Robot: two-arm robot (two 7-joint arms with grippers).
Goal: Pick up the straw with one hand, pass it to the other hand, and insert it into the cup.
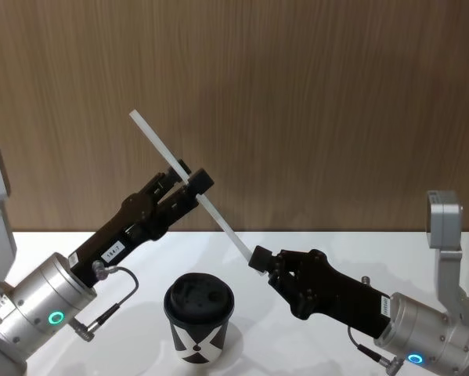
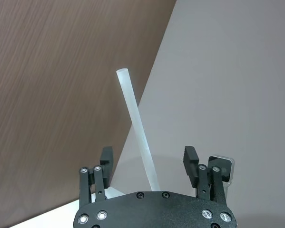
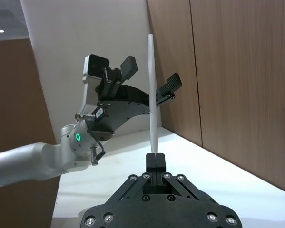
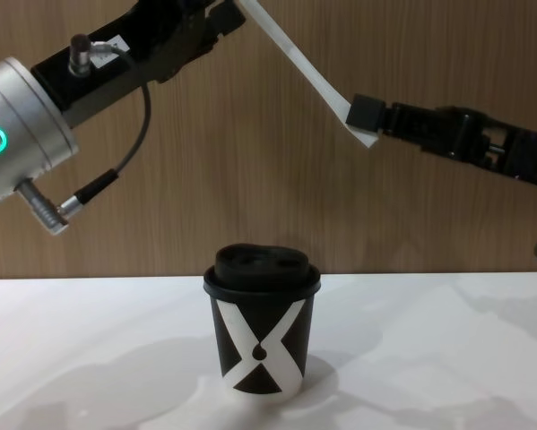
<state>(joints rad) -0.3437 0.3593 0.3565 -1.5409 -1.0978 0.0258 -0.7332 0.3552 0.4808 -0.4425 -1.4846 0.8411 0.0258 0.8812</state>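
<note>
My right gripper's closed fingers cover the lower end of the straw. My left gripper should grab the straw by its bare middle (image 1: 190, 182) (image 3: 152, 91) next.
The white straw (image 1: 160, 145) slants up and to the left in the air above the cup. My right gripper (image 1: 257, 257) is shut on its lower end, seen from the right wrist as closed fingers (image 3: 155, 161) at the straw's (image 3: 154, 128) base. My left gripper (image 1: 193, 178) is open around the straw's middle, one finger on each side; in the left wrist view the straw (image 2: 132, 109) rises between the spread fingers (image 2: 106, 154). The black cup (image 1: 199, 317) with a white X and domed lid stands upright on the table below both grippers, also in the chest view (image 4: 261, 331).
The white table (image 4: 429, 358) spreads around the cup. A brown wood-panel wall (image 1: 312, 94) stands close behind the raised grippers and straw. In the chest view, the left arm's black cable (image 4: 116, 175) hangs in a loop above the table.
</note>
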